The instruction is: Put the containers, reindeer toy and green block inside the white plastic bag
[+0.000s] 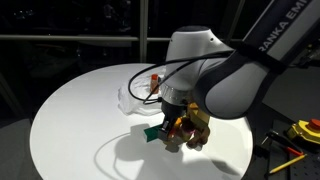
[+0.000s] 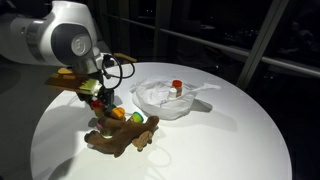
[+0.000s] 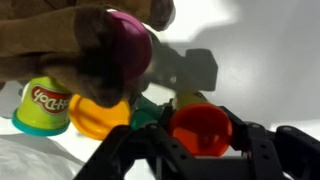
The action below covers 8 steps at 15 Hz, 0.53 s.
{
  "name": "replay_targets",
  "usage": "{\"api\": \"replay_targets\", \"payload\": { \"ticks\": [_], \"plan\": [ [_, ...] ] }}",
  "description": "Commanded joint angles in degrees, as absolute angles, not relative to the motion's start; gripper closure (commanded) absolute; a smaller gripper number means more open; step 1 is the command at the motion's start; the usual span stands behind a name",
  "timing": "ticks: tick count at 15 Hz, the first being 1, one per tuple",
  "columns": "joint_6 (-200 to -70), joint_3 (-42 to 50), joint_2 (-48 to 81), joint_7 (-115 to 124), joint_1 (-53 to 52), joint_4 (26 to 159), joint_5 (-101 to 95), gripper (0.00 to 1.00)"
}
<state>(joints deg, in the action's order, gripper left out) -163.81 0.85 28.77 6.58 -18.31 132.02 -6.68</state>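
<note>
If I lifted now, the red-lidded pot would come up with my gripper, leaving the reindeer toy [image 2: 120,138] behind: the fingertips are closed on its lid.
My gripper [image 3: 201,122] hangs low over the table beside the reindeer toy [image 2: 120,138]. Its two fingers press on either side of a small orange round pot [image 3: 200,135], so it is shut on that pot. The brown plush reindeer toy [image 3: 70,45] fills the upper left of the wrist view. The green block [image 1: 150,132] lies on the table right next to the gripper [image 1: 178,125]. Farther back lies the white plastic bag [image 2: 160,100], crumpled, with a red-capped bottle [image 2: 176,87] showing in it.
A yellow Play-Doh tub [image 3: 45,105] with a teal lid and a yellow-orange round piece [image 3: 100,118] sit close to the pot and the toy. The round white table [image 1: 80,120] drops off at its edge, with yellow tools [image 1: 300,135] beyond it.
</note>
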Motion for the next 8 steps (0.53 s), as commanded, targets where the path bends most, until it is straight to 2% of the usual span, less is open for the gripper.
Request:
{"api": "replay_targets", "payload": {
  "ticks": [1, 4, 8],
  "plan": [
    [-151.59, -2.11, 22.39, 6.31, -13.96, 129.79, -3.22, 0.76],
    [-142.34, -1.95, 22.20, 7.05, -12.29, 122.51, -2.90, 0.76],
    [-137.55, -1.77, 27.62, 7.56, -10.17, 111.33, -2.48, 0.76]
  ]
}}
